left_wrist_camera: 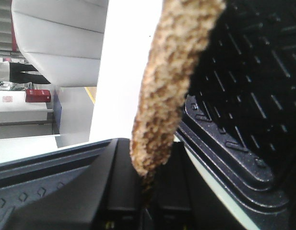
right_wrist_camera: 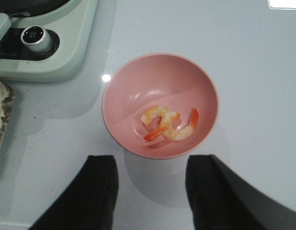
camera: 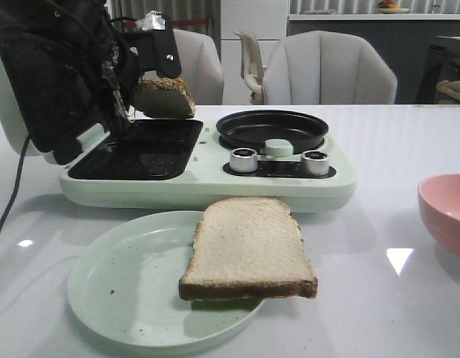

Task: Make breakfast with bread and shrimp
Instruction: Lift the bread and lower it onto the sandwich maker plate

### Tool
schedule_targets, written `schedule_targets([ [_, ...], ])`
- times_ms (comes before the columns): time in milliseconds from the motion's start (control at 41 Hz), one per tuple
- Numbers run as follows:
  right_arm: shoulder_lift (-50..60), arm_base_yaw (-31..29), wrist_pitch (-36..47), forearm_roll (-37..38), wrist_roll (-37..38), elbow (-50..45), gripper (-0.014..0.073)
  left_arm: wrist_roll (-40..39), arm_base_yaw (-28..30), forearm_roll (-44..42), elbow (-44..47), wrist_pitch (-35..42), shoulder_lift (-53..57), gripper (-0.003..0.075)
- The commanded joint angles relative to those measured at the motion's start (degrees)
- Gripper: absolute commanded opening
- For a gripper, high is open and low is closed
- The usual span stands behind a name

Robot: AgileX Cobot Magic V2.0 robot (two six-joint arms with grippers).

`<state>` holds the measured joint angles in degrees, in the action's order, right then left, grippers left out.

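My left gripper should open now: the bread slice would lie in place, its lower edge over the black grill plate (camera: 140, 149).
My left gripper (camera: 129, 101) is shut on one bread slice (camera: 165, 98) and holds it in the air above the open black grill plate (camera: 140, 149) of the green breakfast maker. In the left wrist view the slice (left_wrist_camera: 174, 81) stands edge-on, pinched between the fingers. The second bread slice (camera: 248, 247) lies on the pale green plate (camera: 118, 283) in front. Two orange-red shrimp (right_wrist_camera: 169, 123) lie in the pink bowl (right_wrist_camera: 133, 72). My right gripper (right_wrist_camera: 150, 184) is open and empty, above the table just beside the bowl.
The breakfast maker has a round black pan (camera: 272, 128) and two silver knobs (camera: 243, 159) on its right half. The pink bowl also shows at the right edge of the front view (camera: 446, 212). Grey chairs stand behind the table.
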<state>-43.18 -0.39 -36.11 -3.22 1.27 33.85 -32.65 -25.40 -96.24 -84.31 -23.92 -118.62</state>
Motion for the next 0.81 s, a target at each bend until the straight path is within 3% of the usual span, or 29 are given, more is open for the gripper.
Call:
schedule_targets([
  [0, 0.0, 0.0, 3.5, 0.3, -0.3, 1.8, 0.0448, -0.4, 0.1, -1.6, -2.0, -1.4, 3.4, 0.0128],
  [195, 0.0, 0.0, 3.5, 0.3, -0.3, 1.8, 0.0448, -0.4, -0.7, -1.6, -1.9, -1.4, 3.4, 0.0205],
  [464, 0.0, 0.0, 3.5, 0.3, -0.3, 1.8, 0.0448, -0.4, -1.1, -1.6, 2.0, -2.9, 3.7, 0.044],
  [781, 0.0, 0.0, 3.5, 0.3, -0.3, 1.8, 0.0448, -1.0, -1.7, -1.6, 9.3, -4.1, 11.5, 0.0461],
])
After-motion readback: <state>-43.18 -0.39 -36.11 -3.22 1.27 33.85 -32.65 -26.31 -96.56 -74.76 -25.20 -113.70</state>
